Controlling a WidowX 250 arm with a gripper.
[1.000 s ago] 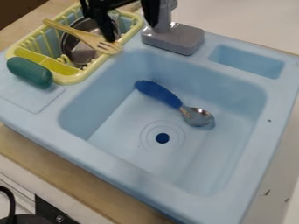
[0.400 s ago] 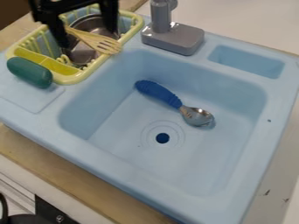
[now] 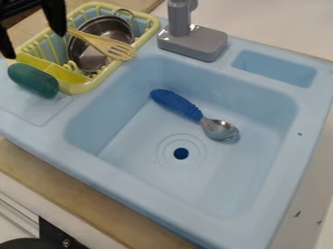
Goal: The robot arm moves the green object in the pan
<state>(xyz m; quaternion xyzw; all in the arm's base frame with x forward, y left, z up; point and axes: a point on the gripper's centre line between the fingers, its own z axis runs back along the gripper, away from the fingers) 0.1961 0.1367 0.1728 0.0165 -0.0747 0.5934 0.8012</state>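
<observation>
The gripper grabs the green object by the yellow dish rack by its middle next, to move it.
The black gripper (image 3: pixel 34 43) hangs at the upper left over the left end of the dish rack, with its two fingers spread wide apart and nothing between them. Below it and slightly to the right, the green object (image 3: pixel 33 80), a smooth dark oblong, lies at the sink's left corner against the rack's yellow edge. A metal pan (image 3: pixel 101 41) sits tilted inside the yellow rack, to the right of the gripper, and a wooden fork lies partly across it.
The yellow dish rack (image 3: pixel 79 88) holds the pan and the wooden fork (image 3: pixel 104 46). A grey faucet (image 3: pixel 193 41) stands to its right. A blue-handled spoon (image 3: pixel 177 104) lies in the light-blue sink (image 3: pixel 149 194). Part of a black round thing (image 3: pixel 39 243) shows at the lower left.
The gripper has moved left from beside the faucet, across the rack and pan, to the rack's left end. The black thing at the lower left has also shifted. The green object has stayed put.
</observation>
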